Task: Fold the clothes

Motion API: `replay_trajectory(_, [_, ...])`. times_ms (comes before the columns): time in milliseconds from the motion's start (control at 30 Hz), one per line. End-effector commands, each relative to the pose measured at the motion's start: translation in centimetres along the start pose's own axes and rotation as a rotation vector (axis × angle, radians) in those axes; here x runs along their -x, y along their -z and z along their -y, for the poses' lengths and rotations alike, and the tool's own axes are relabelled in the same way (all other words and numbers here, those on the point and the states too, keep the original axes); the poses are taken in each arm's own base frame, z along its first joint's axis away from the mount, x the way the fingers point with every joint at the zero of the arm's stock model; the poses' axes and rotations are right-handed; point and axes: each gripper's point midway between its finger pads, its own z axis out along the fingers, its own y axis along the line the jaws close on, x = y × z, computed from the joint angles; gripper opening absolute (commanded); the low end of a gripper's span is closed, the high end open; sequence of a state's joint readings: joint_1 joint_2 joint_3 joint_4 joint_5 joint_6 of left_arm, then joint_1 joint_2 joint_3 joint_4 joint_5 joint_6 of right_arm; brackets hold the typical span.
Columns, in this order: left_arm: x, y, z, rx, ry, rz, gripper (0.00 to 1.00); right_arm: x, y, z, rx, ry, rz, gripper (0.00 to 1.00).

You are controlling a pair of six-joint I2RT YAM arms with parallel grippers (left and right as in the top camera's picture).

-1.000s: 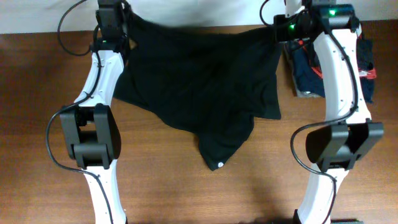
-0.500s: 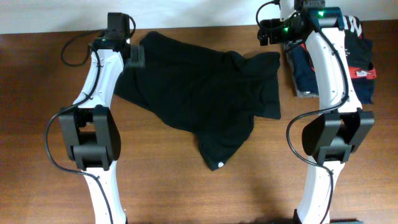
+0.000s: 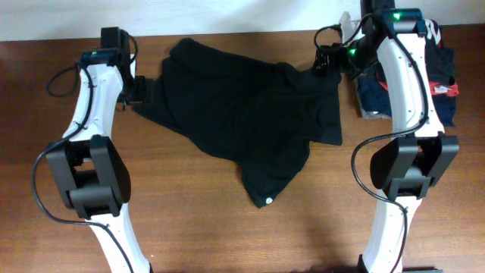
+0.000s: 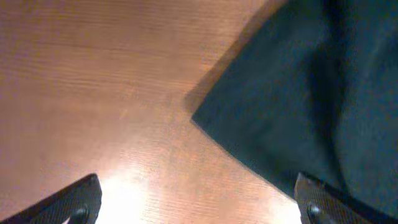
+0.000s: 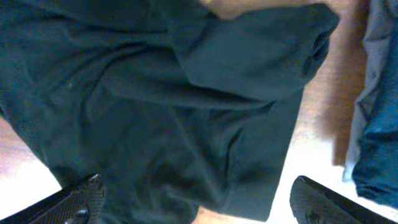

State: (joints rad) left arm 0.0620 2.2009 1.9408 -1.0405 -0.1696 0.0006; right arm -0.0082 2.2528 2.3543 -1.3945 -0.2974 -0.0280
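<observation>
The robot's left gripper will take the black shirt by the edge corner, so the shirt's opposite side stays free to spread it flat, and the shirt can be folded.
The clothes, one black shirt, lie crumpled on the wooden table, with a small white mark at the near tip. At the shirt's left edge, my left gripper is open. In the left wrist view the left gripper holds nothing, and the shirt's edge lies by its right finger. My right gripper hovers open over the shirt's right back corner. The right wrist view shows the right gripper wide open above a sleeve.
A pile of folded navy and red garments sits at the back right, partly beneath the right arm, and its navy edge shows in the right wrist view. A pale wall runs along the table's back edge.
Both grippers opened and let go of the shirt's top edge, which dropped onto the table. The left arm swung out to the left. The right gripper came slightly forward.
</observation>
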Motion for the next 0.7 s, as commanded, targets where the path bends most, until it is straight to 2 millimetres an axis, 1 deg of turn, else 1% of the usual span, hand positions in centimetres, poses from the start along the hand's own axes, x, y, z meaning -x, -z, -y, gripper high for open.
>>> replay_trajectory(0, [0.5,-0.4,2.3,-0.123,-0.149,0.053,0.98,-0.2,1.4,-2.3,0.032,0.053,0.013,0.97])
replay_trajectory(33, [0.8,-0.6,2.3,-0.121,-0.161,0.064,0.97,-0.3,1.3,-2.5,0.034,0.058,0.009,0.95])
replay_trajectory(100, [1.2,-0.9,2.3,-0.119,-0.181,0.082,0.89,-0.5,1.2,-2.9,0.037,0.064,0.002,0.90])
replay_trajectory(133, [1.4,-1.1,2.4,-0.118,-0.189,0.088,0.82,-0.7,1.1,-3.3,0.039,0.068,-0.006,0.85])
replay_trajectory(233, [1.4,-2.1,2.5,-0.117,-0.205,0.082,0.80,-1.2,0.9,-4.1,0.044,0.085,-0.029,0.79])
replay_trajectory(267, [1.3,-2.5,2.6,-0.118,-0.208,0.077,0.80,-1.4,0.8,-4.4,0.046,0.089,-0.036,0.78])
replay_trajectory(333, [1.2,-3.8,2.8,-0.120,-0.209,0.064,0.77,-1.8,0.7,-5.0,0.050,0.101,-0.051,0.75])
replay_trajectory(367, [1.0,-4.5,2.9,-0.121,-0.210,0.055,0.74,-1.9,0.6,-5.3,0.051,0.106,-0.056,0.74])
replay_trajectory(400, [0.9,-4.9,3.0,-0.121,-0.210,0.049,0.73,-2.0,0.6,-5.5,0.052,0.109,-0.059,0.74])
replay_trajectory(467, [0.4,-6.1,3.2,-0.124,-0.213,0.025,0.64,-2.1,0.5,-5.9,0.055,0.117,-0.063,0.72])
replay_trajectory(533, [0.0,-6.8,3.3,-0.125,-0.218,0.009,0.64,-2.3,0.4,-6.3,0.058,0.123,-0.070,0.70])
replay_trajectory(667, [-0.8,-8.5,3.4,-0.122,-0.225,-0.029,0.63,-3.1,0.2,-7.3,0.060,0.139,-0.100,0.70])
